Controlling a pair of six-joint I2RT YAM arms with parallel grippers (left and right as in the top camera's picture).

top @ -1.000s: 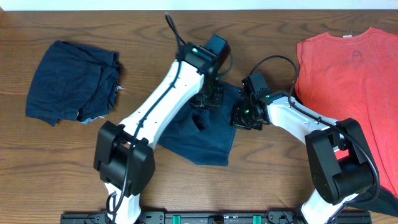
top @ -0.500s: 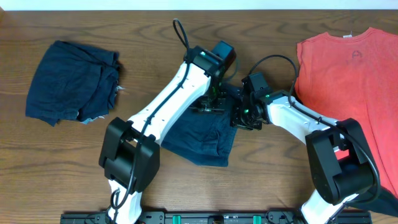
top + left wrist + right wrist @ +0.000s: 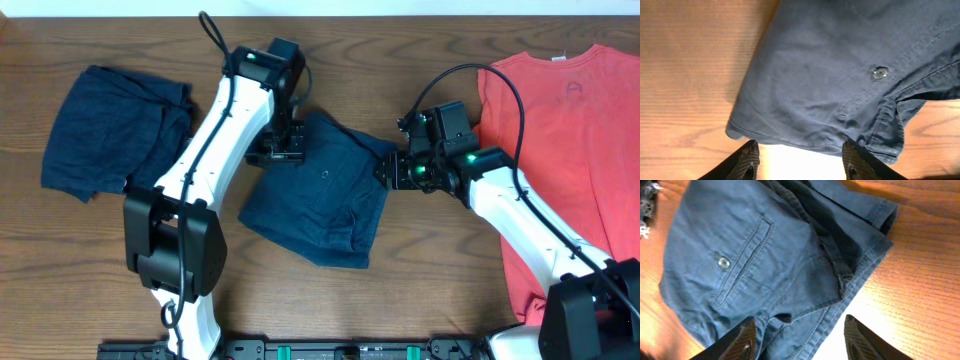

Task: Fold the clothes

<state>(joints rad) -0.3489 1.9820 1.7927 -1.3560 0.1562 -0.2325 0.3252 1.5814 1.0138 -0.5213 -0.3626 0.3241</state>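
The dark navy shorts' outer edge near the hem is opposite the waistband corner (image 3: 380,150). My left gripper will grab that edge next, to straighten and fold the shorts.
A pair of dark navy shorts (image 3: 322,203) lies folded in the middle of the table, its small button (image 3: 327,172) facing up. My left gripper (image 3: 278,153) hovers at its upper left edge. In the left wrist view the gripper (image 3: 802,161) is open over bare wood, and the shorts' hem (image 3: 790,140) lies just past the fingertips. My right gripper (image 3: 392,170) is at the shorts' upper right corner. The right wrist view shows this gripper (image 3: 801,339) open too, above the waistband (image 3: 840,295) without holding it. A coral-red T-shirt (image 3: 565,130) lies at the far right.
A heap of folded navy shorts (image 3: 115,130) sits at the far left. The right arm's black cable (image 3: 500,85) arches over the T-shirt's edge. Brown wooden table (image 3: 440,270) shows in front of the shorts.
Both grippers have opened and let go of the middle shorts. The left gripper has drawn back to the left, the right arm has swung right, and the shorts now lie spread wider.
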